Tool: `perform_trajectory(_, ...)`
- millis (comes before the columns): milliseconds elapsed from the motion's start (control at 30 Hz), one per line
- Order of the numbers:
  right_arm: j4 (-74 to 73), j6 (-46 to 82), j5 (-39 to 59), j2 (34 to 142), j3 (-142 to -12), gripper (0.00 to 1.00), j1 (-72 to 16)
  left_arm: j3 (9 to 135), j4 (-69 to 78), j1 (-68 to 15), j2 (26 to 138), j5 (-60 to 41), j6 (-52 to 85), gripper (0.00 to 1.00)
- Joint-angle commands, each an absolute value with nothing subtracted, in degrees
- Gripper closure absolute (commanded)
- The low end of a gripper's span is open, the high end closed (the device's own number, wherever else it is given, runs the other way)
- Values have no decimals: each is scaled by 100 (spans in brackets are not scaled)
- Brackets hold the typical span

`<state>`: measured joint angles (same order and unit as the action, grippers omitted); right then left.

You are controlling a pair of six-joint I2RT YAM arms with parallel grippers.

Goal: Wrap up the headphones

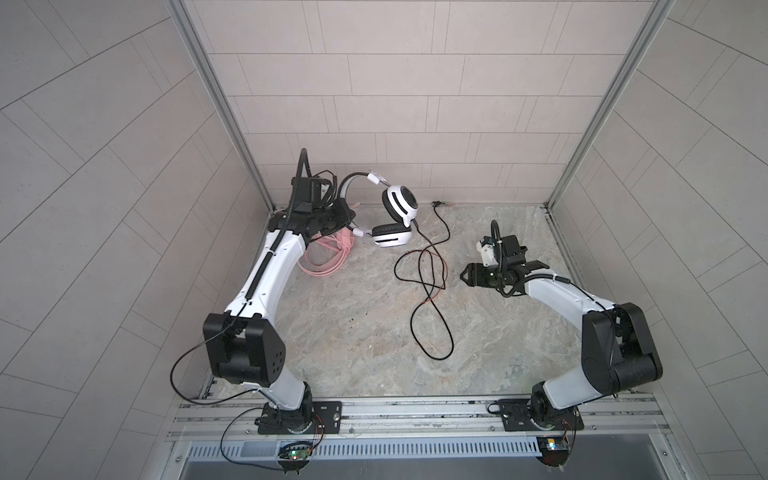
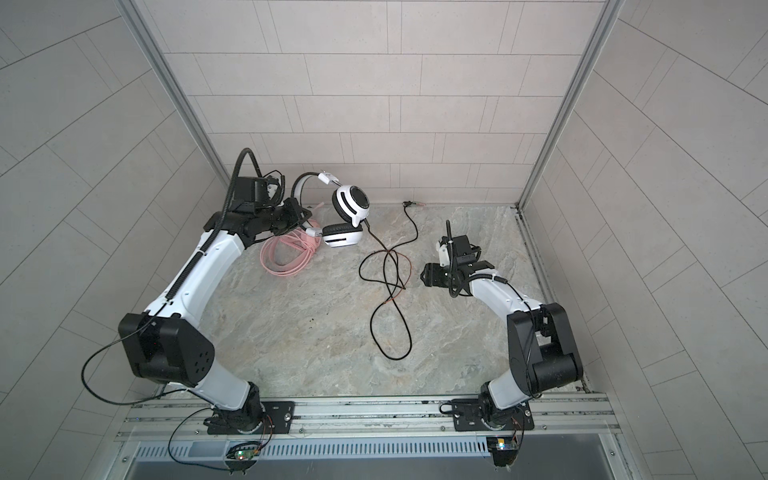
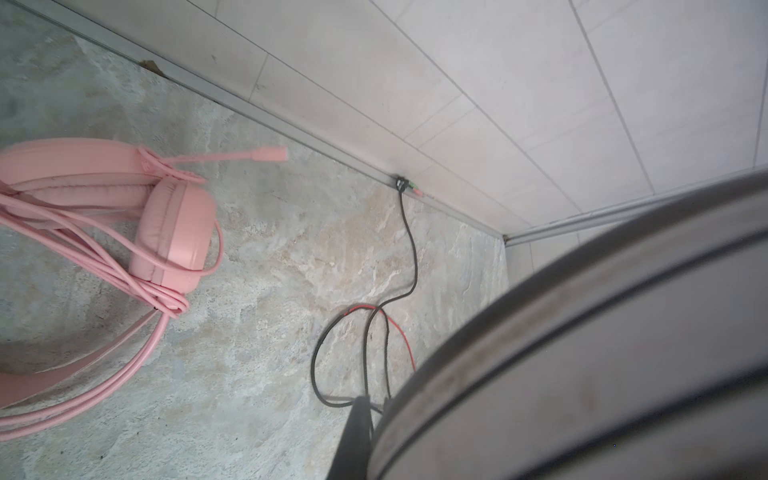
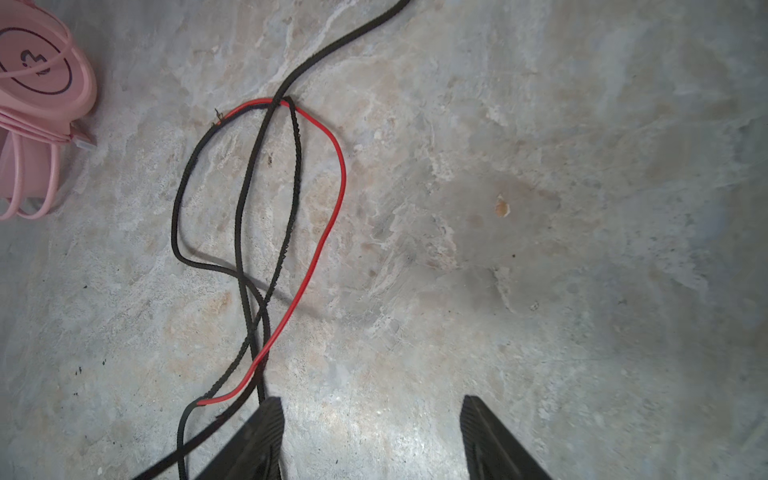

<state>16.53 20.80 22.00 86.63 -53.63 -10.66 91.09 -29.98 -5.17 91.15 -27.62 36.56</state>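
Note:
Next, my right gripper grips the black cable (image 1: 432,291) by its loops, away from the plug, to wrap it round the headphones (image 1: 391,232).
The white-and-black headphones (image 1: 400,203) (image 2: 351,203) hang tilted above the table at the back left. My left gripper (image 1: 348,217) (image 2: 302,214) (image 3: 374,409) is shut on their headband (image 3: 582,353). Their long black cable (image 1: 432,291) (image 2: 390,299) (image 3: 411,249) (image 4: 249,208) lies in loose loops on the table, with a bare red stretch (image 4: 328,216). Its plug (image 1: 436,203) (image 3: 401,183) rests against the back wall. The pink headphones (image 1: 328,253) (image 2: 291,253) (image 3: 174,232) lie under the left arm with the pink cable coiled round them. My right gripper (image 1: 463,276) (image 2: 423,276) (image 4: 370,403) hovers open just right of the loops, holding nothing.
Tiled walls close in the marble table (image 1: 353,340) on the left, back and right. A metal rail (image 1: 415,409) carrying both arm bases runs along the front edge. The pink headset's microphone boom (image 3: 266,154) points toward the back wall.

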Motion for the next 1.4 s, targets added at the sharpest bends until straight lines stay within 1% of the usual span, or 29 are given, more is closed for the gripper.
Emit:
perform_trajectory(0,1653,2041,2465,8658,-5227,31,-1179,9937,-2518,-398,9086,-3179,4464,100)
perform_trajectory(167,1560,1848,2438,8666,-5306,31,-1719,10654,-2193,-364,9325,-3398,4965,100)
perform_trajectory(467,501,1986,2568,8478,-5175,31,-2295,10662,-2239,-365,9282,-3340,5007,100)
perform_trajectory(600,-385,2164,2745,8452,-5030,30,-2462,10687,-2285,-364,9251,-3340,4997,100)
perform_trajectory(833,-1495,2716,3108,8924,-5139,30,-2648,10731,-2290,-369,9227,-3346,5026,100)
perform_trajectory(933,-1843,2904,3075,9220,-5255,32,-2706,10740,-2316,-369,9228,-3349,5014,100)
perform_trajectory(967,-1985,2990,3112,9326,-5277,34,-2707,10731,-2319,-369,9220,-3353,5018,100)
perform_trajectory(1000,-2130,3091,3145,9438,-5313,42,-2709,10731,-2320,-365,9220,-3364,5021,100)
perform_trajectory(1100,-2400,3251,3282,9606,-5383,78,-2707,10719,-2329,-360,9228,-3406,5027,100)
perform_trajectory(1133,-2355,3229,3251,9549,-5381,85,-2706,10713,-2338,-351,9229,-3411,5019,100)
perform_trajectory(1167,-2295,3180,3167,9460,-5351,91,-2707,10697,-2345,-344,9224,-3418,5006,100)
perform_trajectory(1200,-2173,3104,3059,9297,-5307,95,-2685,10673,-2364,-340,9220,-3406,4972,100)
perform_trajectory(1233,-2009,2990,2928,9100,-5277,96,-2664,10632,-2402,-332,9220,-3355,4922,100)
perform_trajectory(1367,-927,2343,2149,7995,-5274,99,-2550,10462,-2471,-305,9199,-3235,4751,100)
